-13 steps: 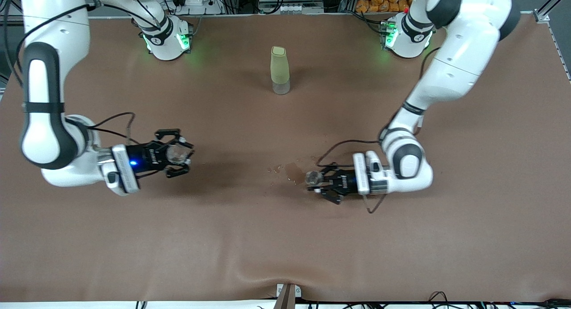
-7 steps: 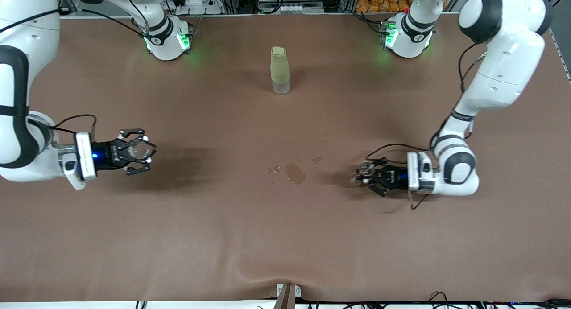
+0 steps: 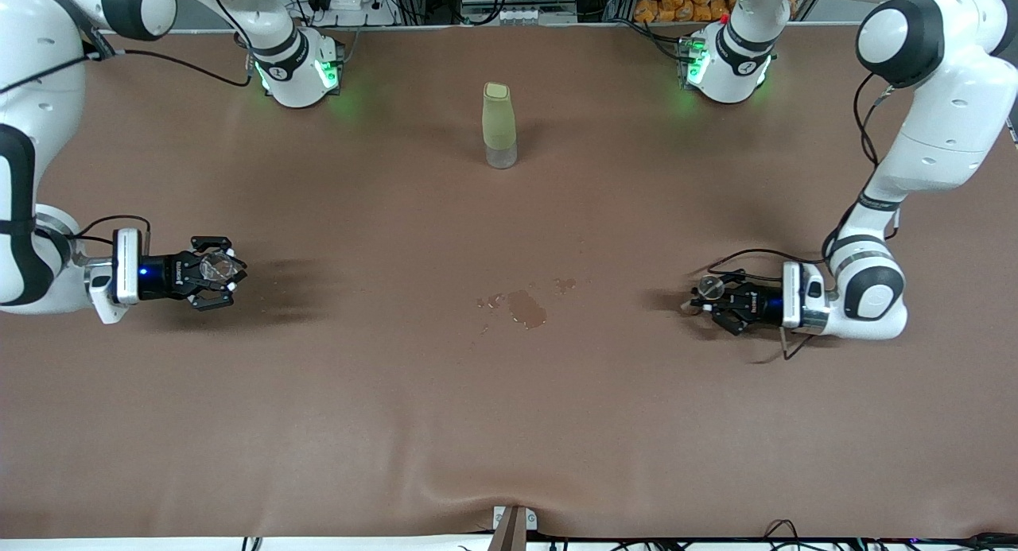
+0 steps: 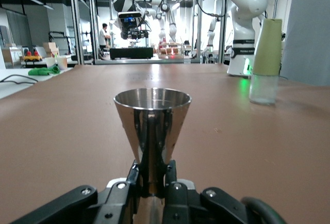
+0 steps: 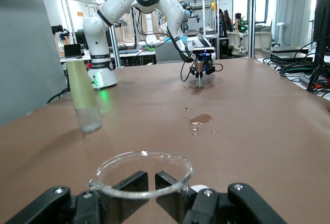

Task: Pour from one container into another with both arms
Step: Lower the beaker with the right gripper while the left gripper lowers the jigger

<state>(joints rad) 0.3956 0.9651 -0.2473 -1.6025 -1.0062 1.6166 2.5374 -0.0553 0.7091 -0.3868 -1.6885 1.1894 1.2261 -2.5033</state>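
Observation:
The glass beaker point(image 5: 140, 175) is hanging above the shadowed table. It is too early to release it, so I need to keep my right gripper closed around it and lower it about 16 cm first.
My left gripper point(image 3: 720, 299) point(image 4: 152, 182) is shut on the stem of a shiny metal cone cup point(image 4: 152, 123) point(image 3: 707, 287). It holds the cup upright, low over the table at the left arm's end. My right gripper point(image 3: 213, 270) point(image 5: 151, 185) is shut on a clear glass beaker point(image 5: 140, 175) point(image 3: 215, 266) with a pouring lip, held well above the table at the right arm's end. The beaker looks empty. I can see partway into the metal cup. In the right wrist view the metal cup point(image 5: 199, 73) shows small in the distance.
A tall bottle point(image 3: 499, 126) point(image 4: 267, 61) point(image 5: 85, 97) with an olive sleeve and clear base stands mid-table between the two arm bases point(image 3: 298, 70). A wet spill point(image 3: 525, 306) point(image 5: 200, 118) marks the brown cloth in the middle, between the grippers.
Both arms have drawn apart from the middle, each toward its own end of the table with its container still gripped. The spill, half hidden before, now lies uncovered.

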